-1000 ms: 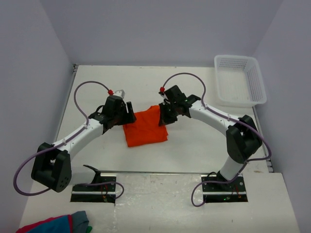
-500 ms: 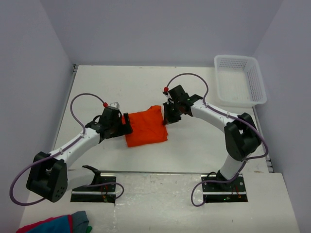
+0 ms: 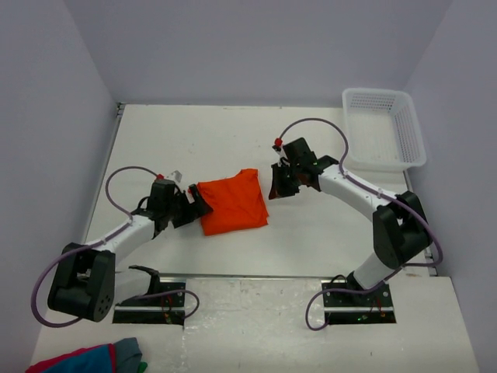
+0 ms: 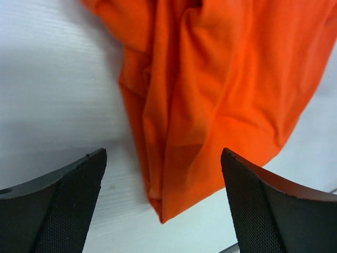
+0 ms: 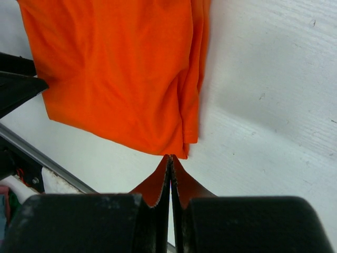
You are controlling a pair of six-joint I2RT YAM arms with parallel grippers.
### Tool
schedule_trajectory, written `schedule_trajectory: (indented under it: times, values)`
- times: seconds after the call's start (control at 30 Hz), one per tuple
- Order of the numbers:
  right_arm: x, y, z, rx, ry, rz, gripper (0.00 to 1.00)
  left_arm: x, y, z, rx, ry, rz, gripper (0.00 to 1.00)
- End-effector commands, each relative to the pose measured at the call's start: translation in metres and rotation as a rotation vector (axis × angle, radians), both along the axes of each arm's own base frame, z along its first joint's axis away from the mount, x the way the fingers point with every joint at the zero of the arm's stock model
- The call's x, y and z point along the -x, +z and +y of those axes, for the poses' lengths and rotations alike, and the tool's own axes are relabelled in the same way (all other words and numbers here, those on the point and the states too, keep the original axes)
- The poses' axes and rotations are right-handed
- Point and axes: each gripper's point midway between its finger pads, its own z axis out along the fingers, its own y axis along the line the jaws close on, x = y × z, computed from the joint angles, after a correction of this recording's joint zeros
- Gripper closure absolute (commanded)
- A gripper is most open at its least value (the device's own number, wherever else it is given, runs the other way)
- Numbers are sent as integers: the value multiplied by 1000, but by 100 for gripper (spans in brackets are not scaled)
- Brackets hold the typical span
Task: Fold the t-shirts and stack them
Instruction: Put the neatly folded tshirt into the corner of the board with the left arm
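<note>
I should next grab the orange t-shirt's layers together along its side edge nearest my left gripper, with that gripper, to slide it still folded for stacking.
One orange t-shirt (image 3: 231, 202) lies folded in a rough square in the middle of the white table (image 3: 233, 140). My left gripper (image 3: 199, 207) is open just off the shirt's left edge. In the left wrist view the shirt's folded corner (image 4: 221, 79) lies between and beyond the two black fingers (image 4: 58, 205), touching neither. My right gripper (image 3: 273, 190) is shut just off the shirt's right edge. In the right wrist view its closed tips (image 5: 170, 159) sit right below the shirt's corner (image 5: 116, 68) and hold no cloth.
A white plastic basket (image 3: 384, 128) stands at the back right corner. A red, blue and grey cloth bundle (image 3: 89, 360) lies at the near left, in front of the arm bases. Grey walls close in the table on three sides.
Both grippers have drawn back from the shirt: the left arm down and to the left, the right gripper to the right. The shirt now lies free on the table.
</note>
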Motion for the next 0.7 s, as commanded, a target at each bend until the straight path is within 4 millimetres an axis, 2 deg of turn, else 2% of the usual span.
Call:
schedule_trajectory:
  times: [0.0,0.03,0.17,0.2,0.4,0.5,0.6,0.67]
  values:
    - [-3,18,4,-43,9,-53,100,10,-18,-10,71,-21,62,9]
    - [-3,18,3,-43,4,-56,100,4,-16,-12,80,-23,38,9]
    - [-4,22,-1,-52,-4,-65,100,4,-23,-5,41,-4,56,9]
    - [-5,23,-3,-53,-12,-64,100,10,-27,-2,26,2,91,9]
    - [-9,26,-8,-83,-35,-64,100,13,-37,7,-24,28,126,9]
    - [-10,30,-9,-95,-38,-67,100,14,-49,9,-35,36,159,9]
    - [-12,34,-12,-104,-49,-76,100,6,-53,4,-31,42,174,9]
    - [-12,37,-12,-117,-51,-76,100,-4,-57,-1,-14,45,174,13]
